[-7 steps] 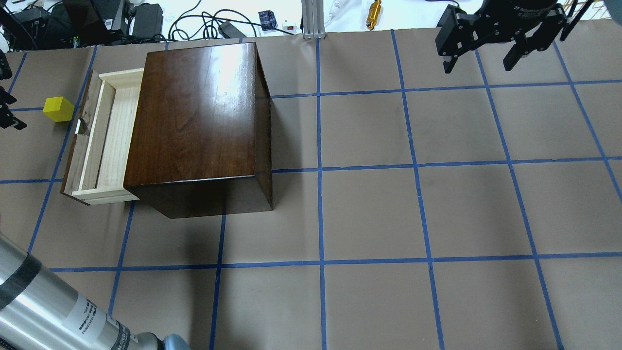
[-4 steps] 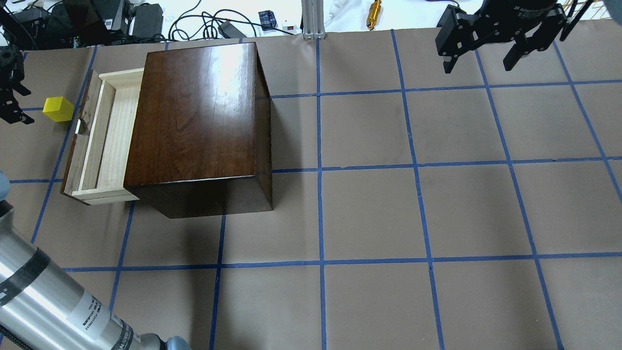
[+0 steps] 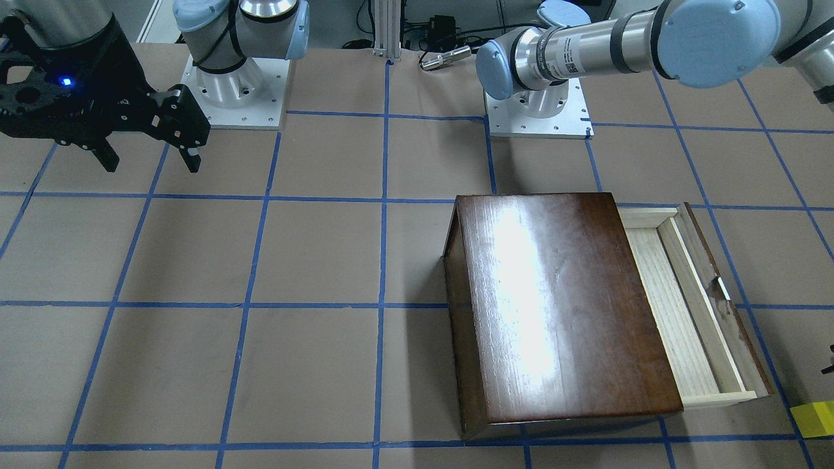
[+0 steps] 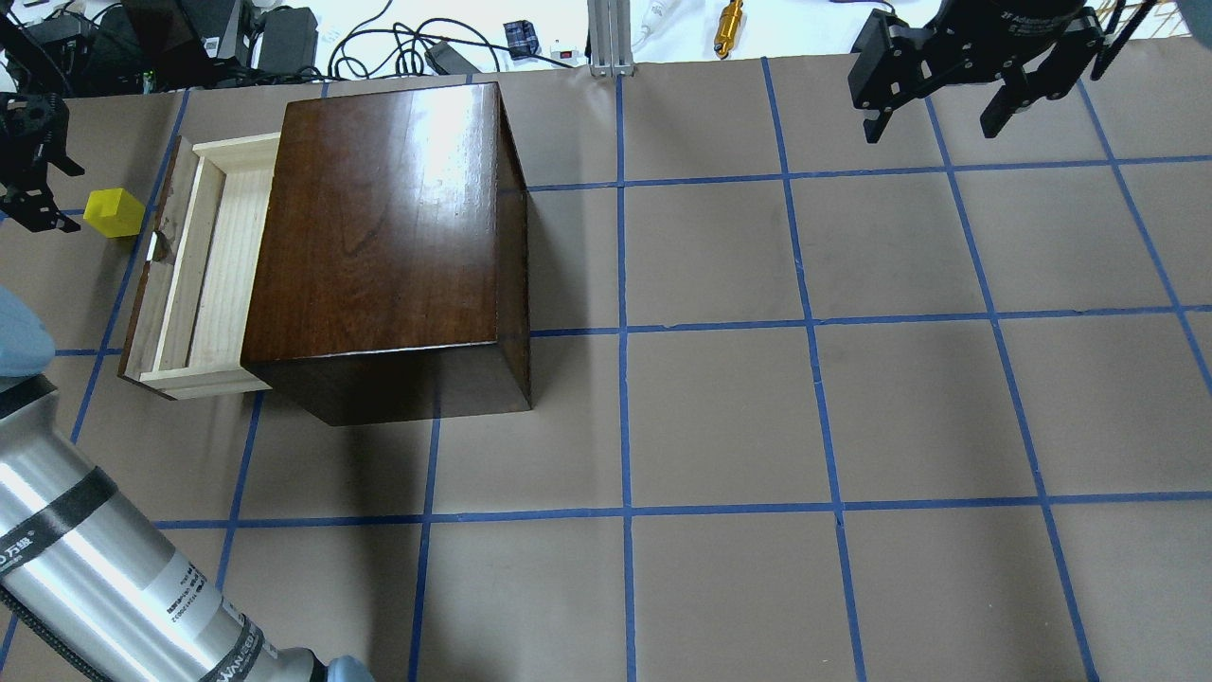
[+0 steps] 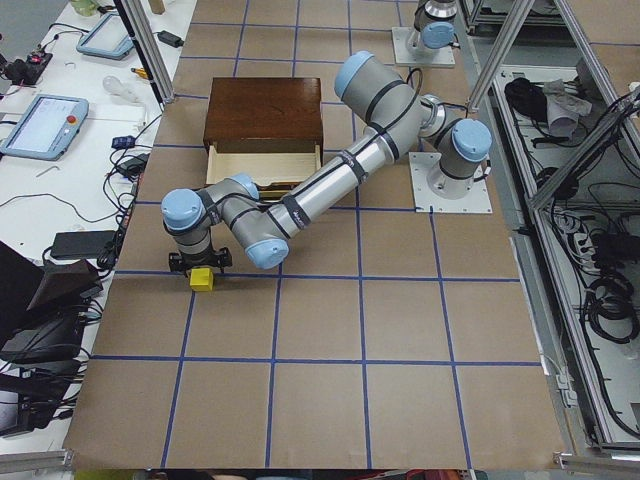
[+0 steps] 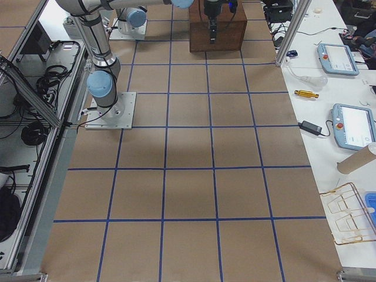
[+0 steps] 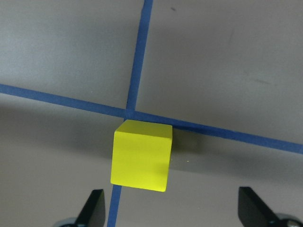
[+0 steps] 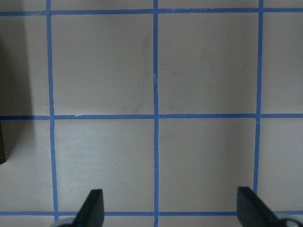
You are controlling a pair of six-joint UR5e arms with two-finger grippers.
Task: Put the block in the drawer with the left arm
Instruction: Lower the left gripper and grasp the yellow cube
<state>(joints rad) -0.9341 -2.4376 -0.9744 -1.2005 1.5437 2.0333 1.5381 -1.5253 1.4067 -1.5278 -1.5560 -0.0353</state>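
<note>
I need to grab the yellow block by its opposite sides with my left gripper next, so that I can put it in the open drawer [image 3: 677, 312].
The yellow block [image 4: 114, 211] sits on the table at a blue tape crossing, just left of the drawer's dark front panel. It also shows in the left wrist view [image 7: 141, 155], the front view [image 3: 814, 419] and the exterior left view [image 5: 203, 279]. The drawer [image 4: 204, 265] is pulled out of the dark-brown box [image 4: 388, 227], and its pale tray is empty. My left gripper [image 4: 74, 201] is open, above and just left of the block. In the left wrist view the block lies ahead of the fingertips [image 7: 94, 210], nearer the left one. My right gripper [image 4: 937, 118] is open and empty at the far right.
Cables, power bricks and a gold cylinder [image 4: 729, 24] lie beyond the table's far edge, beside an aluminium post [image 4: 606, 38]. My left forearm [image 4: 104, 578] crosses the near left corner. The arm bases [image 3: 537, 104] stand at the robot's side of the table.
My left gripper has come in from the left edge toward the block and moved farther from the robot. The left forearm has shifted with it. Block, drawer and right gripper have not moved.
</note>
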